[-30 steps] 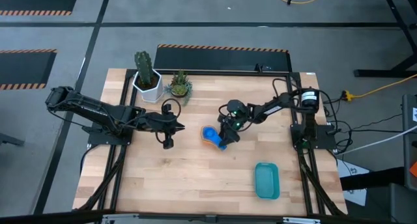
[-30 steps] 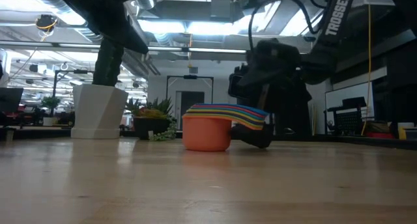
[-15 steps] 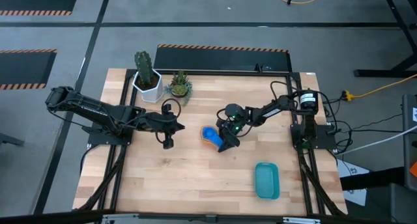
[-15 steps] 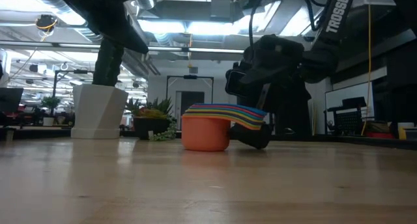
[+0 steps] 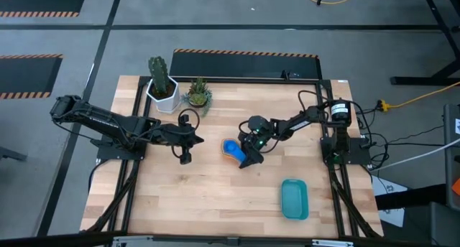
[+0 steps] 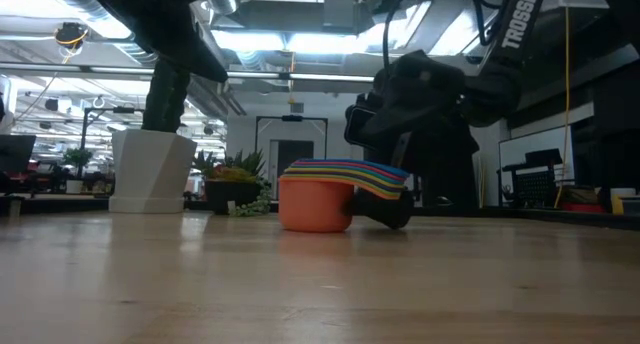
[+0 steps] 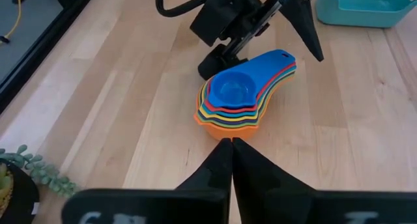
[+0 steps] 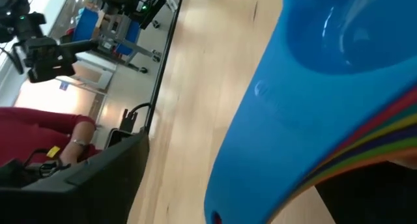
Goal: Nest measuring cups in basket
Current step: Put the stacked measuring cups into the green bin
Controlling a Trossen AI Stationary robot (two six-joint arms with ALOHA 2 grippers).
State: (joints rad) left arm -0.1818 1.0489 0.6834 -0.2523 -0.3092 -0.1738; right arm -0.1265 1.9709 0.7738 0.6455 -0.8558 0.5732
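The stacked blue handle reaches between my right gripper's fingers, so it is now time for my right gripper to close on the handle.
The measuring cups point(image 7: 236, 101) sit nested in one stack on the table's middle, blue on top and orange at the bottom point(image 6: 315, 204). Their handles point(image 7: 277, 62) fan out toward the right arm. My right gripper point(image 5: 246, 155) is open, with one finger low on the table point(image 6: 392, 212) beside the handles and the other point(image 7: 306, 28) raised past them. In the right wrist view the blue handle point(image 8: 280, 113) fills the space between the fingers. My left gripper point(image 7: 231, 144) is shut, raised and well short of the stack. The teal basket point(image 5: 294, 198) stands apart at the near right. My right gripper stands open around the stacked handles point(image 7: 281, 60), coming nearly level from the table's right. Its lower finger point(image 6: 392, 212) lies right under the handles' overhang, but I cannot tell whether it touches them. The stack rests on the table on the orange cup.
A white pot with a cactus point(image 5: 162, 85) and a small leafy plant point(image 5: 198, 95) stand at the far left. Bare wood lies between the stack and the basket, and along the near edge. A person in red point(image 8: 39, 136) shows beyond the table.
My right gripper has shifted a little toward the cup stack and the table's near edge, staying open.
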